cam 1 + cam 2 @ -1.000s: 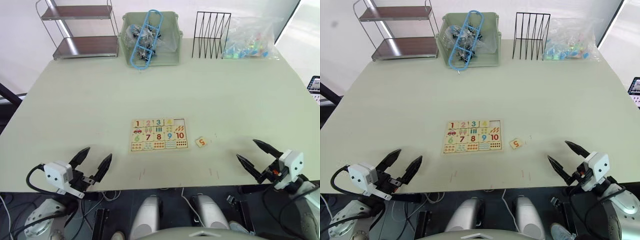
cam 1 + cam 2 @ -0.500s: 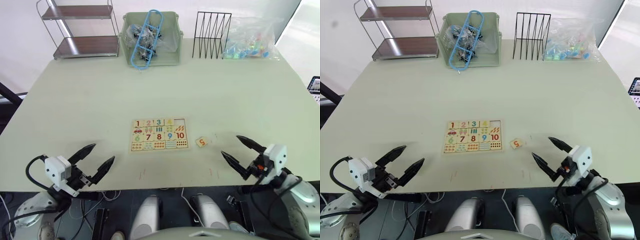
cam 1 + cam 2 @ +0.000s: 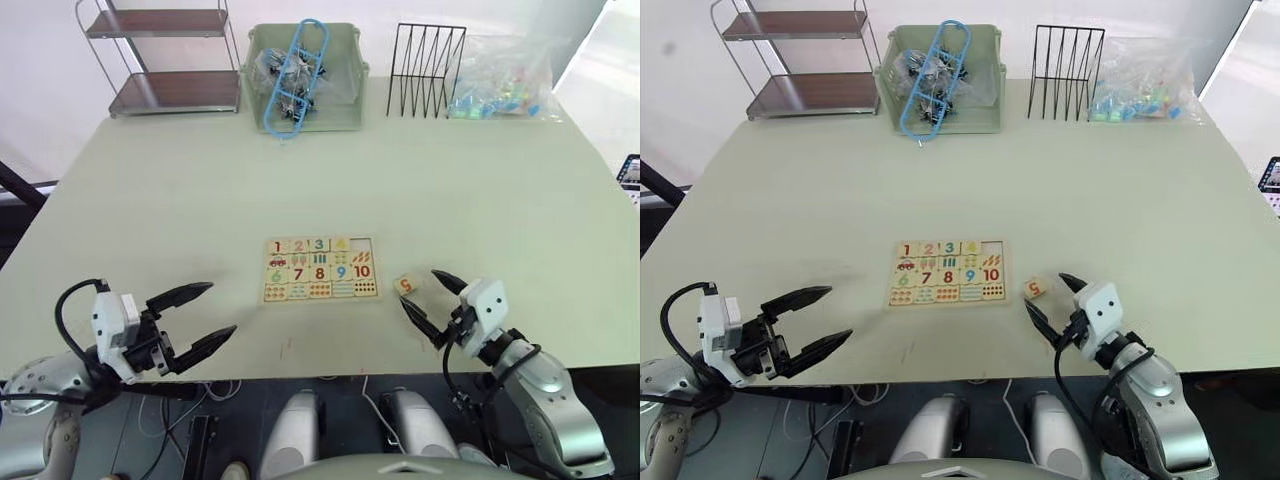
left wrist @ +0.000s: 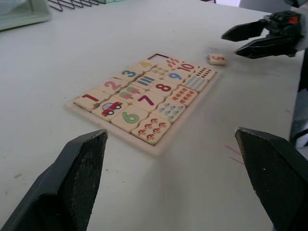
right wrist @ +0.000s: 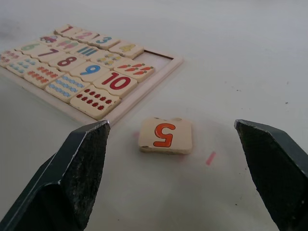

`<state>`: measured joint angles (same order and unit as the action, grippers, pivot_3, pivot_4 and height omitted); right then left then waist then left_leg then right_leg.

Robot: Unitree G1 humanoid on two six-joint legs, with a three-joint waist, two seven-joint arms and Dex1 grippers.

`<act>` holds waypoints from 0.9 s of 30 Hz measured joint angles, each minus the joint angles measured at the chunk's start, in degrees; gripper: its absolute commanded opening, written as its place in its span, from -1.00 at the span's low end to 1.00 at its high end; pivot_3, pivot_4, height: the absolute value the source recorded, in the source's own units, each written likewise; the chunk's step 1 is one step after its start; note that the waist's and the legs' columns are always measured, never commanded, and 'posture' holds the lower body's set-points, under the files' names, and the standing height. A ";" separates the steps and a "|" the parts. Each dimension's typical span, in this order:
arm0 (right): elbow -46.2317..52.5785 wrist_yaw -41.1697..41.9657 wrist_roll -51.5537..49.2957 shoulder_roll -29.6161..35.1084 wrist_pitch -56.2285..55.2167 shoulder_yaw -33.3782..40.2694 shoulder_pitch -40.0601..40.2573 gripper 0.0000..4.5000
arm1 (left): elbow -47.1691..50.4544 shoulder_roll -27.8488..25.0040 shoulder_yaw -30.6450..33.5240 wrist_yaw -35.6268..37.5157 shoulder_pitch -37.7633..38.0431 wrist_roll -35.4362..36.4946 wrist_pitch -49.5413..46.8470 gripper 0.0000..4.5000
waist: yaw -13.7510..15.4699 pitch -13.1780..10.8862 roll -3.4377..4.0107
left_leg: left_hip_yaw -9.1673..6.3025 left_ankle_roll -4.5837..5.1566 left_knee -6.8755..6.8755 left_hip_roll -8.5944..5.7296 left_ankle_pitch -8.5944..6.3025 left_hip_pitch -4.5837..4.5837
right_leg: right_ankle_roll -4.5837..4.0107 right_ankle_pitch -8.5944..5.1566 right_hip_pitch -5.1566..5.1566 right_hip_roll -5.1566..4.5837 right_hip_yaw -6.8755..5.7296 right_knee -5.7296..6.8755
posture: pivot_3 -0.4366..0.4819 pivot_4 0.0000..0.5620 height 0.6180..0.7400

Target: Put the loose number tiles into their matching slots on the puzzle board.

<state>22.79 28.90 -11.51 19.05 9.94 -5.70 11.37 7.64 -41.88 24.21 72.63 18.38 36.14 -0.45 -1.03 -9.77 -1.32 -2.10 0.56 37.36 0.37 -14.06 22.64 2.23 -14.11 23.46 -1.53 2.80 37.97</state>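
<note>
I should next grab the orange 5 tile's opposite edges with my right gripper to fill the empty slot beside the 4.
The puzzle board (image 3: 320, 268) lies flat at the table's middle, its top row holding tiles 1 to 4. The row's right-end slot (image 3: 362, 243) is empty. One loose number tile, an orange 5 (image 3: 405, 285), lies on the table just right of the board. My right gripper (image 3: 420, 290) is open with its fingertips beside that tile, not touching it. In the right wrist view the 5 tile (image 5: 166, 135) sits between the two black fingers (image 5: 72, 178). My left gripper (image 3: 222, 308) is open and empty near the front edge, left of the board (image 4: 144, 98).
Along the back edge stand a two-tier shelf (image 3: 165, 60), a green bin (image 3: 305, 80) with a blue object, a black wire rack (image 3: 425, 70) and a clear bag of coloured pieces (image 3: 500, 85). Small red marks (image 5: 210, 158) dot the table near the tile.
My right gripper has moved left and forward until its open fingers are beside the 5 tile. My left gripper has shifted slightly right and higher. The tile and board have not moved.
</note>
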 measured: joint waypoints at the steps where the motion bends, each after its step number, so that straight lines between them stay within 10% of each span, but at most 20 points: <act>1: -0.51 -0.48 0.50 -0.32 0.11 -0.35 -0.57 0.93 | -0.19 -0.52 0.04 0.57 -0.41 0.09 -0.21 1.00 | 0.03 0.00 0.01 | -0.02 0.00 0.00 0.01 0.00 0.00 | -0.06 -0.04 0.00 0.03 -0.01 0.00 | -0.05 -0.47 0.99; 20: -4.02 -5.20 5.48 -3.50 3.29 -3.56 -3.74 0.93 | -0.18 -1.39 0.75 4.13 -1.98 2.34 -2.43 1.00 | 0.00 0.08 -0.12 | -0.01 0.00 0.00 0.05 0.00 -0.02 | -0.02 0.00 0.00 0.04 0.00 0.01 | -0.05 -0.47 0.99; 27: -4.21 -5.16 5.65 -3.53 3.61 -3.59 -4.21 -0.35 | 0.78 -1.39 1.39 7.42 -0.67 3.71 -2.69 1.00 | 0.03 0.13 -0.20 | -0.01 0.00 0.00 0.06 0.00 -0.02 | -0.04 -0.01 -0.01 0.05 -0.01 0.00 | -0.05 -0.47 0.99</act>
<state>18.58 23.74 -5.86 15.52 13.55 -9.29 7.15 8.41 -43.27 25.60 80.04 17.71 39.85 -3.14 -1.00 -9.64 -1.52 -2.12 0.55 37.37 0.43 -14.06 22.62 2.19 -14.12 23.46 -1.48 2.79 37.98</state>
